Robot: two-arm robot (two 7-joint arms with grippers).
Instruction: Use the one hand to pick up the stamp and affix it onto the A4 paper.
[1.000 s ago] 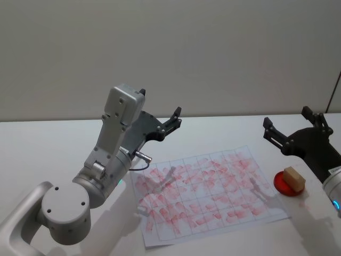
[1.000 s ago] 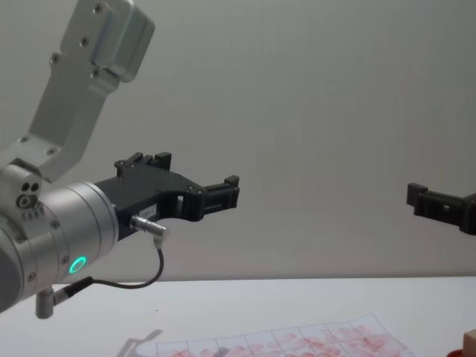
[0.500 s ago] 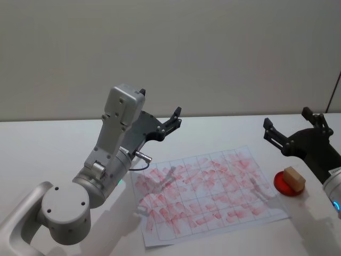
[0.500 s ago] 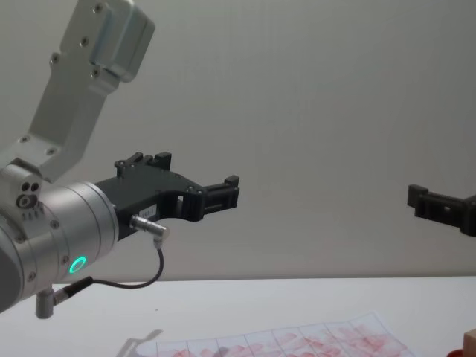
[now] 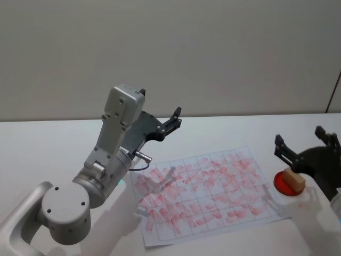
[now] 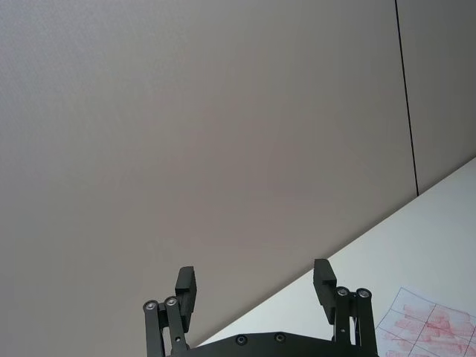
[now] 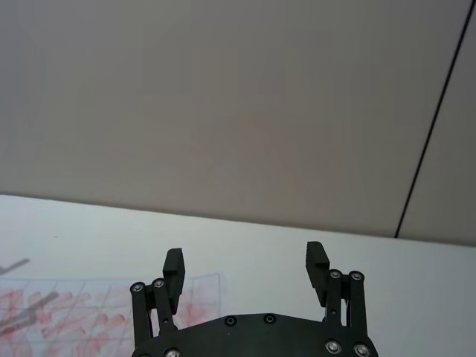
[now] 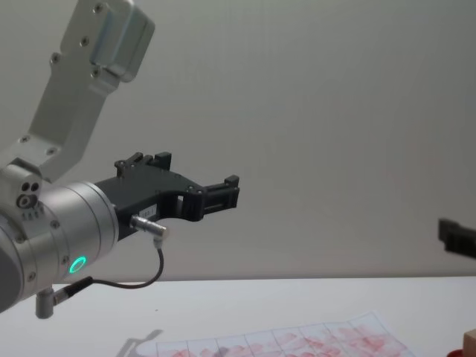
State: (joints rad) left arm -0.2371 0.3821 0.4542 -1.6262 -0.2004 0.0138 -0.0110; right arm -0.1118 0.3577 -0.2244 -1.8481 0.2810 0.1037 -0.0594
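My right gripper grabs the stamp by its clean wooden sides next, since the stamp stands with its inking end on the red pad [image 8: 454, 353].
The stamp [image 5: 294, 178], a small tan wooden block, stands on a round red pad [image 5: 281, 186] at the right of the table, just off the right edge of the A4 paper [image 5: 208, 186]. The paper is a white gridded sheet covered in red marks. My right gripper [image 5: 299, 137] is open and hangs in the air well above the stamp, holding nothing; its wrist view shows the spread fingers [image 7: 173, 265] with nothing between them. My left gripper [image 5: 173, 120] is open and raised above the paper's far left corner, and its fingers [image 6: 186, 281] are likewise spread on nothing.
The white table [image 5: 53, 149] runs back to a plain grey wall. The big left arm [image 5: 114, 144] rises over the table's left half. A dark vertical line marks the wall [image 7: 428, 141] on the right.
My right gripper has dropped lower and drawn to the right, nearer the stamp. It is still open. The left arm, stamp and paper have not moved.
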